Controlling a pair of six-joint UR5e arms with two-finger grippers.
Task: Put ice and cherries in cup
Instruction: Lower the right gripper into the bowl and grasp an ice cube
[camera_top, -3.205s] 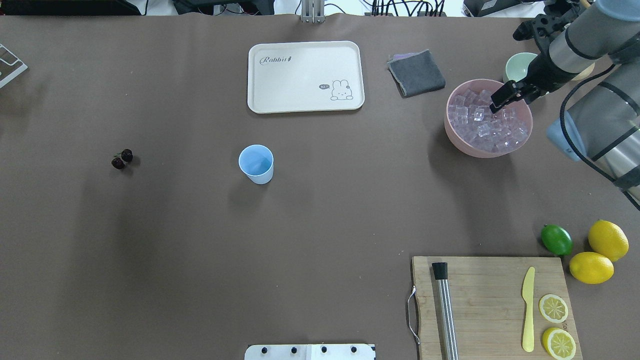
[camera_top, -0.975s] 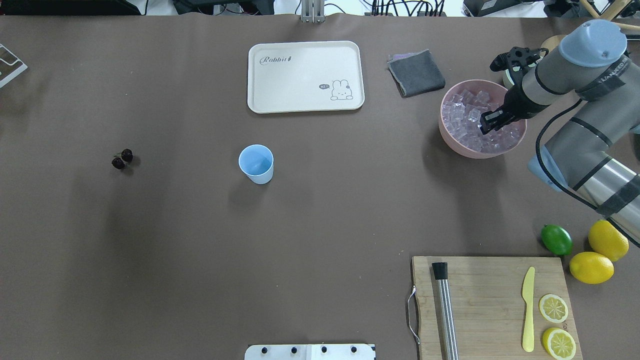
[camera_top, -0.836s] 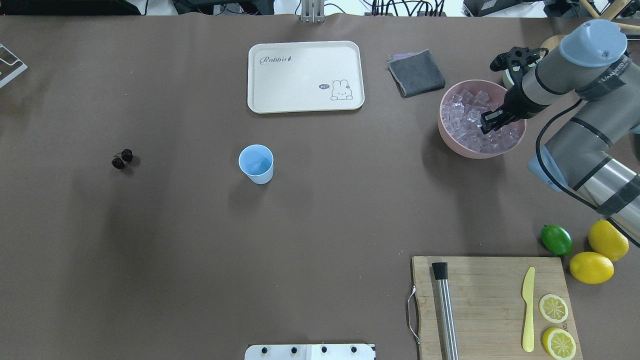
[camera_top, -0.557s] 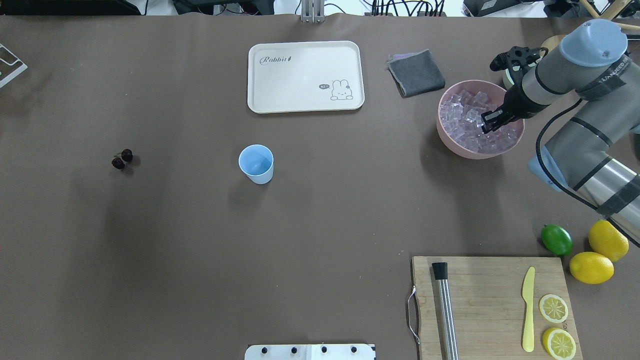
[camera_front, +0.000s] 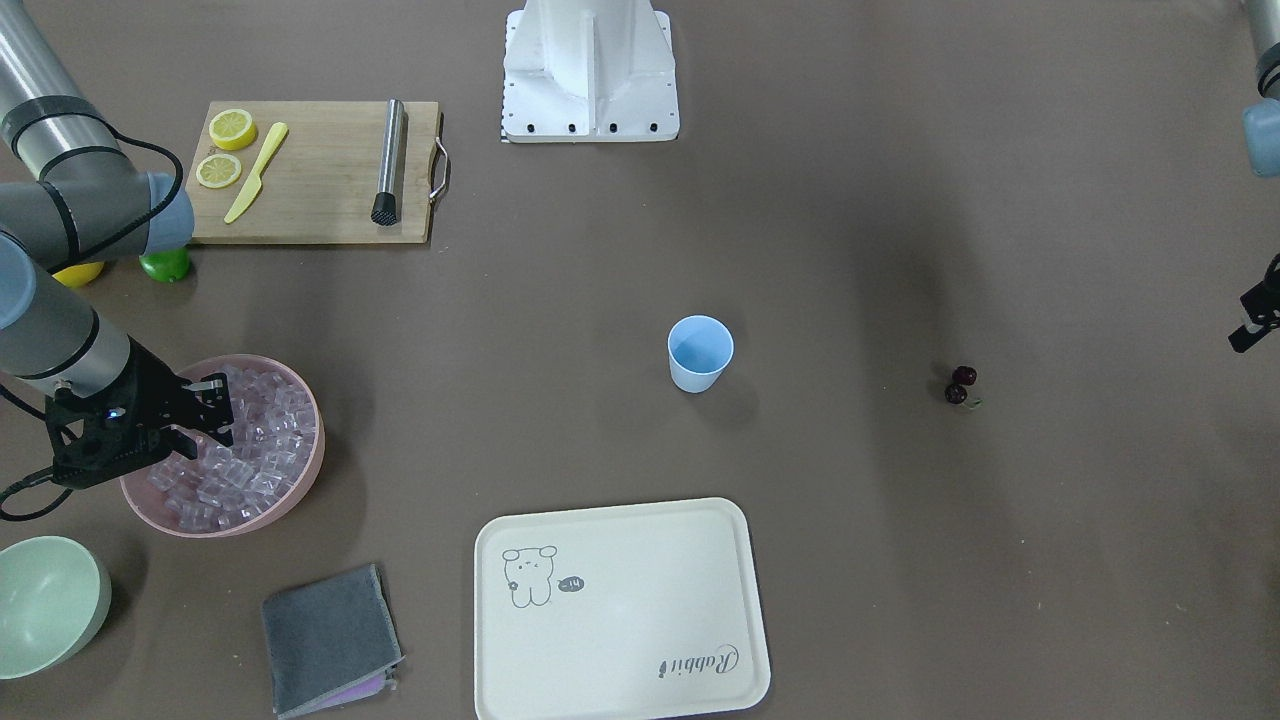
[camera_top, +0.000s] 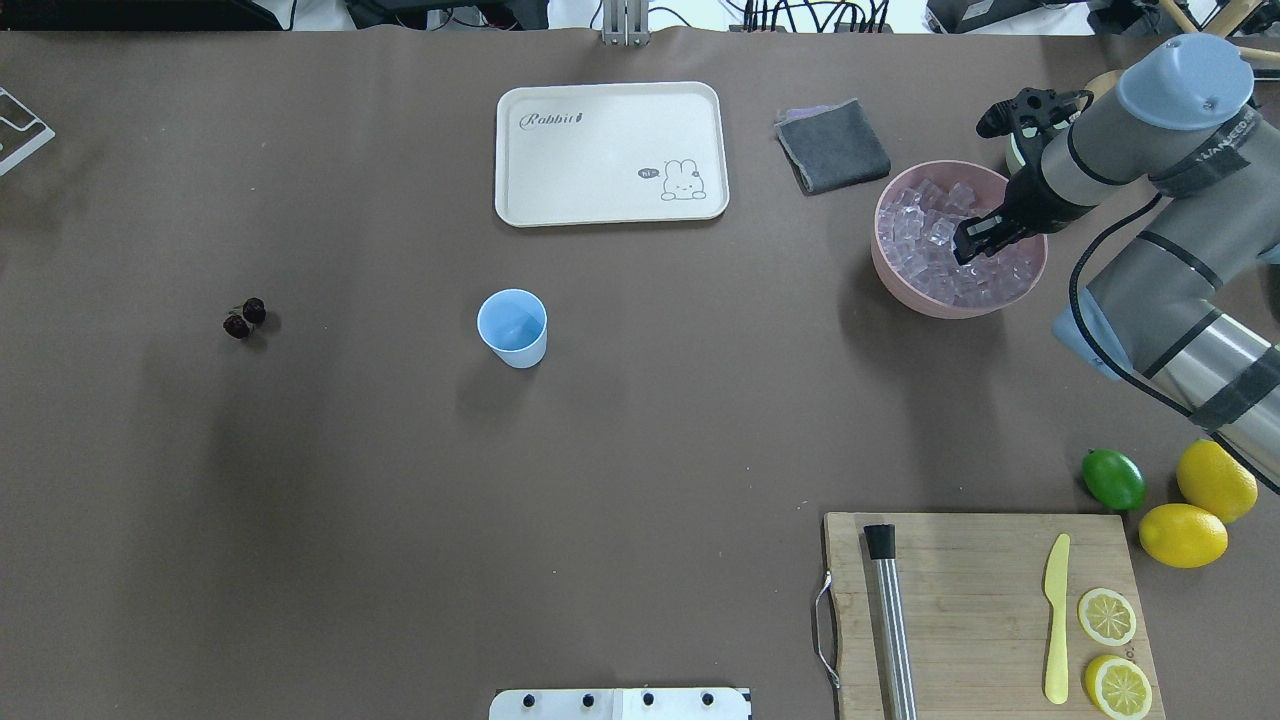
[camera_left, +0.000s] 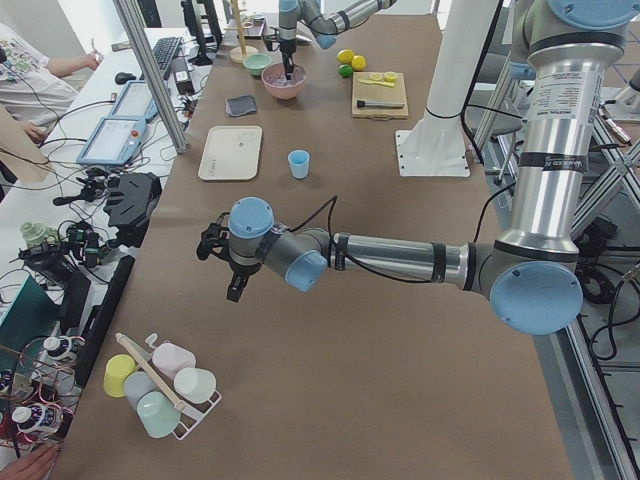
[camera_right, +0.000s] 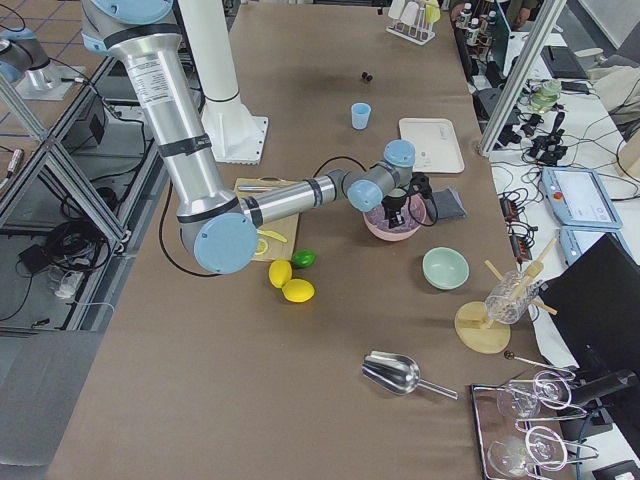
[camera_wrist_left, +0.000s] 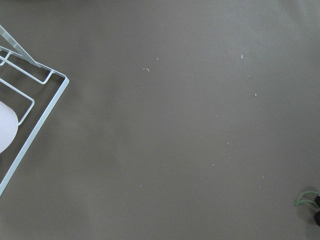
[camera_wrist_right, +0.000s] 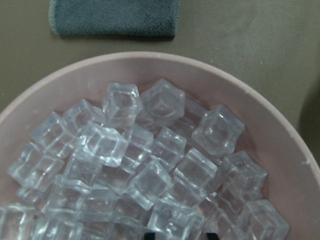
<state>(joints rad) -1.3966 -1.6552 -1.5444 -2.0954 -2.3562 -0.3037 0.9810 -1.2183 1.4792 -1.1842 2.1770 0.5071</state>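
Note:
My right gripper grabs a cube by its flat sides next, to put ice in the cup (camera_front: 699, 353).
The light-blue cup (camera_top: 512, 327) stands upright mid-table, also in the front view (camera_front: 700, 352). The cherries (camera_top: 244, 317) lie on the mat to its left and show at the lower right edge of the left wrist view (camera_wrist_left: 315, 212). The ice (camera_top: 925, 235) is heaped in the pink bowl (camera_top: 900, 295). My right gripper (camera_top: 975, 240) is down in the bowl, jaws apart, tips among the cubes (camera_wrist_right: 150, 150). My left gripper (camera_left: 236, 290) hangs above the mat past the cherries, far from the cup. I cannot tell whether it is open.
A white tray (camera_top: 610, 150) and a grey cloth (camera_top: 832, 146) lie at the far side. A cutting board (camera_top: 980, 600) with muddler, knife and lemon slices, a lime (camera_top: 1113, 479) and lemons (camera_top: 1215, 480) are near right. A pale green bowl (camera_front: 45, 600) stands beyond the pink one.
My right gripper came from over the bowl's right rim down into the ice. The pink bowl has slid a little to the left with it. Cup and cherries have not moved.

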